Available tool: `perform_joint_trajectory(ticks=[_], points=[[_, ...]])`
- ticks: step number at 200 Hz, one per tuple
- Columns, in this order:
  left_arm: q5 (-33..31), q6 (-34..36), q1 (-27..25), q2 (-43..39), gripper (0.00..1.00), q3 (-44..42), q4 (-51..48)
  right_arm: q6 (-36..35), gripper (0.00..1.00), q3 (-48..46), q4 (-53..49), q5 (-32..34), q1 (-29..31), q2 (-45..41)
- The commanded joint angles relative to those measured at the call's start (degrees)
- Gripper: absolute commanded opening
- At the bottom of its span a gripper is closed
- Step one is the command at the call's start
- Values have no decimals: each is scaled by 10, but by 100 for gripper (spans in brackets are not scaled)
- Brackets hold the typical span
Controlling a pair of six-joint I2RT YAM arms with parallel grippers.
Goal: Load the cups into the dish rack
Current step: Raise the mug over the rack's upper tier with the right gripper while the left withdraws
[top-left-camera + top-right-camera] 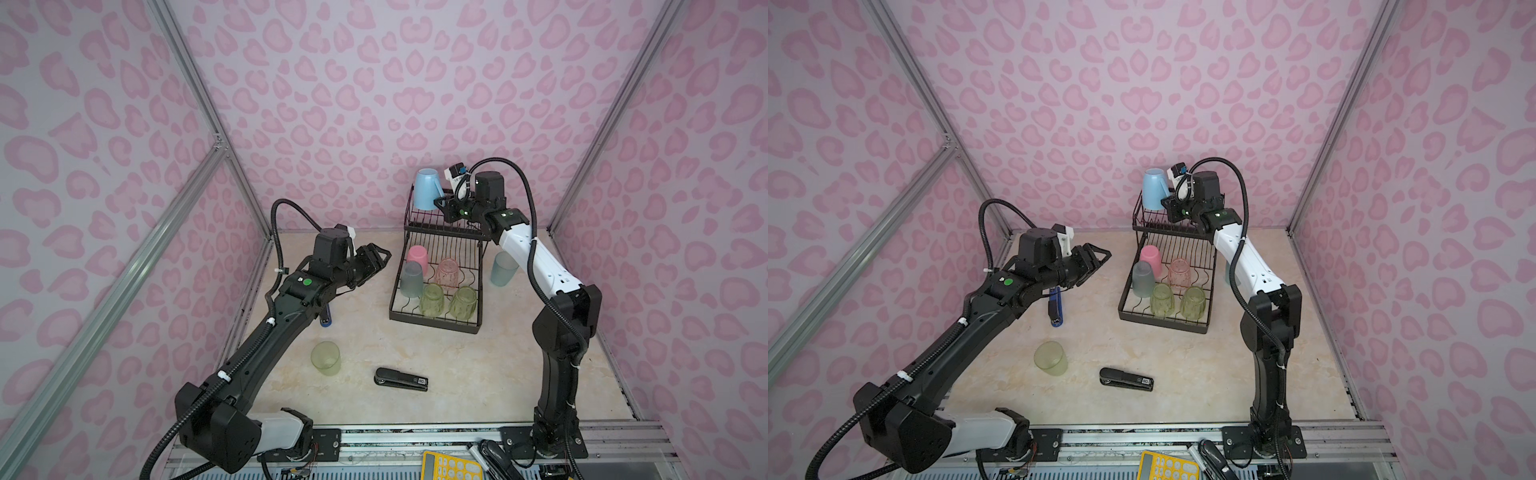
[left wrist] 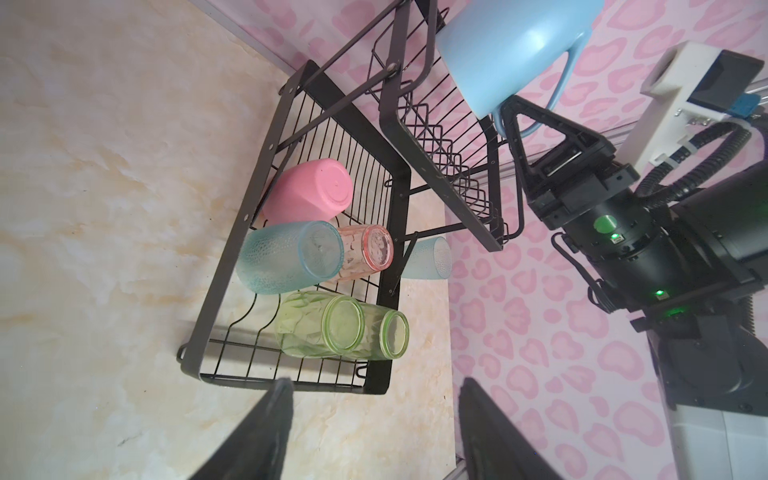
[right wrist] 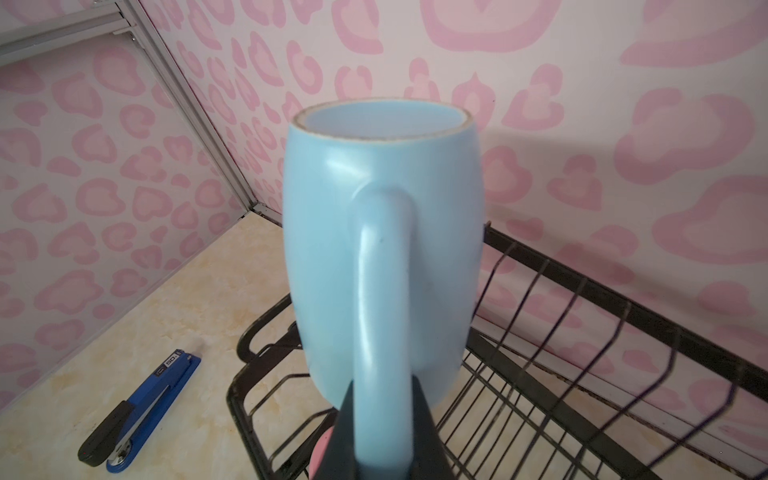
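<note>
The light-blue mug's lower rim (image 1: 424,208) is above the wire bottom of the raised basket, so I will lower the mug before my right gripper lets go of it.
The black wire dish rack (image 1: 435,326) (image 1: 1162,327) stands at the back middle of the table. Several cups stand upside down in its lower tray: a pink one (image 1: 417,257), a frosted blue-grey one (image 1: 411,279), a pinkish ribbed one (image 1: 447,272) and two clear green ones (image 1: 432,300) (image 1: 463,301). My right gripper (image 3: 382,386) (image 1: 442,203) is shut on the handle of the light-blue mug (image 3: 382,232) (image 1: 428,189), held base-up over the raised basket. My left gripper (image 2: 374,382) (image 1: 384,255) hangs open and empty left of the rack.
A pale green tumbler (image 1: 326,358) stands on the table at the front left. A frosted cup (image 1: 503,268) stands right of the rack, behind my right arm. A black stapler (image 1: 401,379) lies in front. A blue stapler (image 1: 1055,309) lies under my left arm.
</note>
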Motion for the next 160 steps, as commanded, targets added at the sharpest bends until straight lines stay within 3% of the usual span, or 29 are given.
perform_joint_trajectory(ticks=[1, 41, 160], points=[[11, 15, 7, 9, 65, 8, -6, -40, 0, 37, 3, -20, -5, 28], [20, 21, 17, 20, 65, 13, -1, -69, 0, 100, -28, -44, -15, 78], [10, 22, 28, 30, 65, 17, 0, -159, 0, 136, -44, -73, -22, 144]])
